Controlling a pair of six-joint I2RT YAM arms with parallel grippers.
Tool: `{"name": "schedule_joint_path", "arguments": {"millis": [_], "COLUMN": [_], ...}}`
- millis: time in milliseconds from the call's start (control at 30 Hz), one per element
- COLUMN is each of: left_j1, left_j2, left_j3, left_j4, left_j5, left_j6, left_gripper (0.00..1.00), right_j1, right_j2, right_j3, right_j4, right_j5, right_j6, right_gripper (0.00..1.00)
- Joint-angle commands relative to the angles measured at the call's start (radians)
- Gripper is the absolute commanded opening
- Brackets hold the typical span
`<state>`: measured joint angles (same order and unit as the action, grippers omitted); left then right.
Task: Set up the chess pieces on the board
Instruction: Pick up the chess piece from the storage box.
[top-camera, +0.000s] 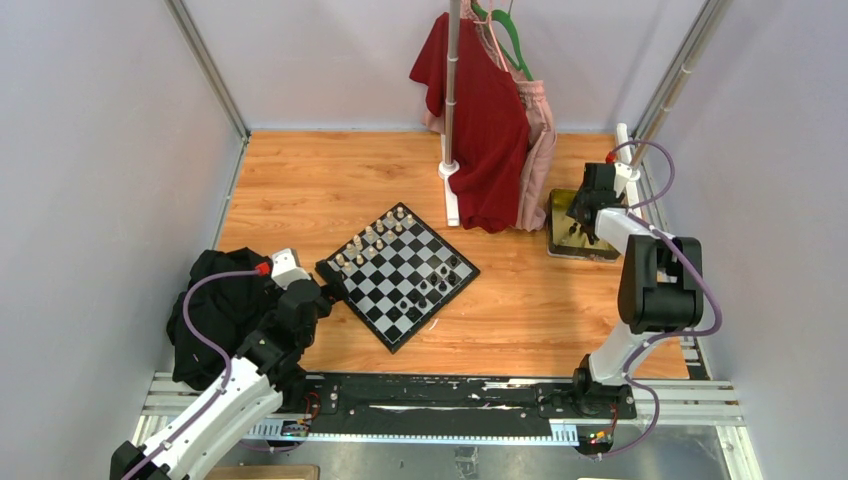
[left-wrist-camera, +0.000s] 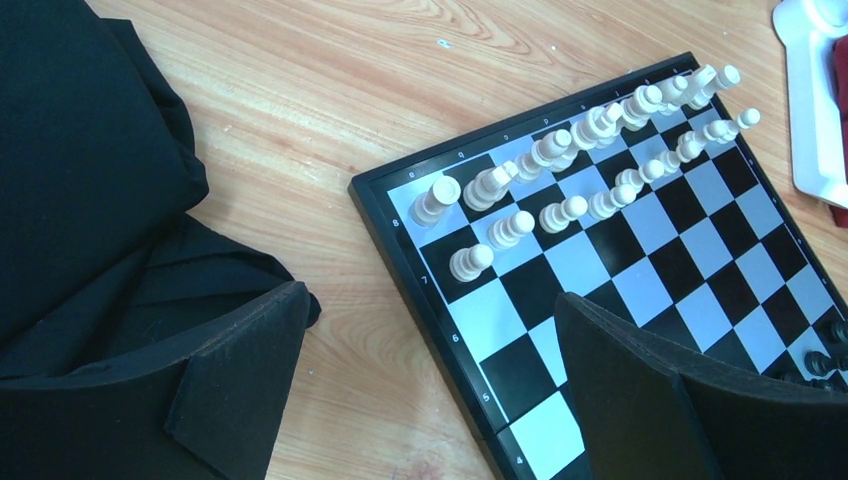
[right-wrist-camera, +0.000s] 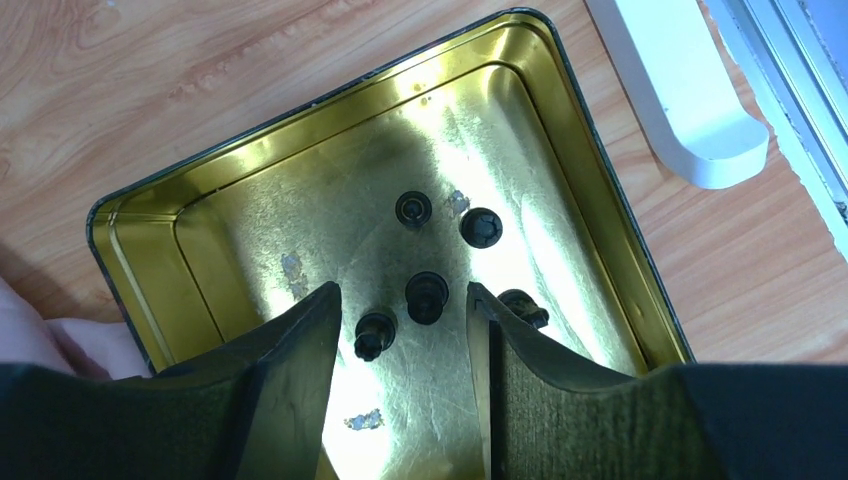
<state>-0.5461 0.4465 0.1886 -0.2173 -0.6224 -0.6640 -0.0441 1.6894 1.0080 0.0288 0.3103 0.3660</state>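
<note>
The black piece's base has to stay free to stand on the board, so the robot's right gripper should next grab the middle black piece's top in the yellow tray (right-wrist-camera: 330, 200).
The board (top-camera: 392, 303) lies turned like a diamond at mid-table. Cream chess pieces (top-camera: 372, 238) fill two rows along its far-left side (left-wrist-camera: 560, 150). A few black ones (top-camera: 441, 286) stand near its right corner (left-wrist-camera: 828, 345). My left gripper (top-camera: 328, 285) hovers open and empty over the board's near-left rim (left-wrist-camera: 430, 300). My right gripper (top-camera: 580, 218) is open, lowered into the yellow tray (right-wrist-camera: 330, 200). Several black pieces lie in that tray. Two of them (right-wrist-camera: 427, 297) (right-wrist-camera: 374, 335) sit between the spread fingers (right-wrist-camera: 403, 300), untouched, and another (right-wrist-camera: 523, 306) lies just outside the right finger.
A black cloth (top-camera: 215, 310) is bunched at the left, beside the left arm (left-wrist-camera: 80, 180). A garment stand with red and pink clothes (top-camera: 485, 90) rises behind the board on a white base (top-camera: 452, 190). Walls close in both sides.
</note>
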Motion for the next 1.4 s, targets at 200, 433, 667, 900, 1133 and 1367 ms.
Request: {"name": "schedule_joint_path", "arguments": {"millis": [200,433,667,900,1133,1367], "left_j1": [-0.006,-0.006,-0.006,-0.005,-0.006,-0.006], "left_j2": [0.017,0.018,0.014,0.011,0.006,-0.002], "left_j3": [0.013,0.014,0.012,0.011,0.009,0.01], "left_j4": [0.035,0.035,0.034,0.033,0.033,0.03], "left_j5": [-0.007,-0.004,0.0,0.002,0.004,0.0], "left_j6": [0.007,0.007,0.01,0.01,0.012,0.011], "left_gripper": [1.0,1.0,1.0,1.0,1.0,1.0], "right_j1": [-0.025,-0.03,-0.035,-0.04,-0.042,-0.04], "right_j2": [0.052,0.066,0.07,0.073,0.06,-0.023], "right_j3": [0.057,0.053,0.053,0.057,0.059,0.071], "right_j4": [-0.012,-0.021,-0.024,-0.063,-0.072,-0.11], "right_j5": [-0.028,-0.041,-0.053,-0.063,-0.067,-0.063], "right_j6": [-0.008,-0.001,0.002,0.003,-0.005,-0.027], "right_gripper": [0.48,0.42,0.4,0.24,0.0,0.0]}}
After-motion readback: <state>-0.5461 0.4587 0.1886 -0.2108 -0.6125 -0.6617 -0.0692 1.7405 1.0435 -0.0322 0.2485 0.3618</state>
